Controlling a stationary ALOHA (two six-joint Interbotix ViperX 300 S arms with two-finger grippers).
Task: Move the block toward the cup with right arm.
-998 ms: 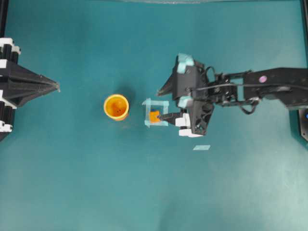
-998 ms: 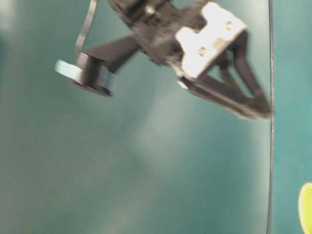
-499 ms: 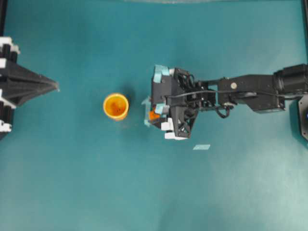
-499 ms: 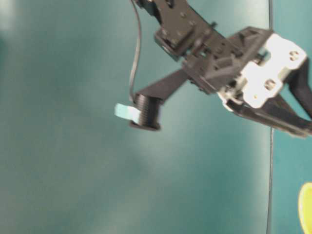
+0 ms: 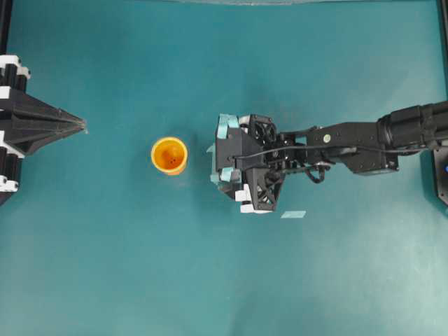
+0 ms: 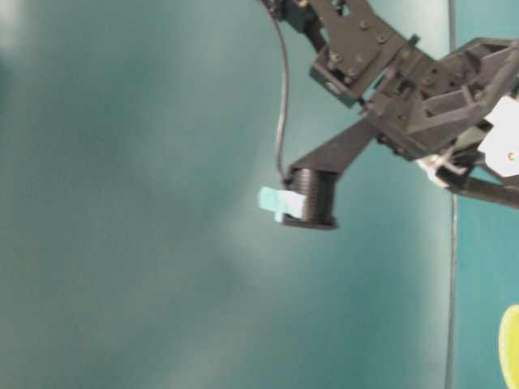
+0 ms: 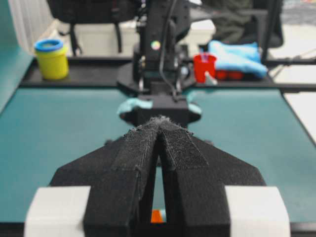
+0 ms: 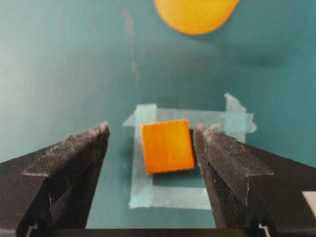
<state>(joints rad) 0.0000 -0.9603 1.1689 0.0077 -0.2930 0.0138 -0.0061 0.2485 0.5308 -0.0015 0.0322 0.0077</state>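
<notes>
My right gripper grabs the block's opposite sides next, to move the orange block toward the cup [image 5: 169, 155] [image 8: 196, 12].
The orange block [image 8: 167, 146] lies inside the pale blue tape square [image 8: 143, 192]. My right gripper [image 8: 153, 131] is open, one finger on each side of the block; the right finger [image 8: 232, 163] is almost against it and the left stands clear. The orange-yellow cup [image 8: 195, 15] stands just beyond. In the overhead view the right gripper [image 5: 218, 162] covers the block, to the right of the cup [image 5: 169, 155]. My left gripper [image 5: 82, 126] is shut and empty at the left edge, its pads [image 7: 170, 148] pressed together.
A loose strip of pale tape [image 5: 293, 214] lies below the right arm. Beyond the table's far end stand a yellow tub [image 7: 51, 58] and a red cup [image 7: 204, 66]. The cup's yellow rim [image 6: 511, 344] shows at the table-level view's edge.
My right gripper has moved left over the tape square, so its fingers now straddle the block, which it hides from overhead. The left arm and cup have not moved.
</notes>
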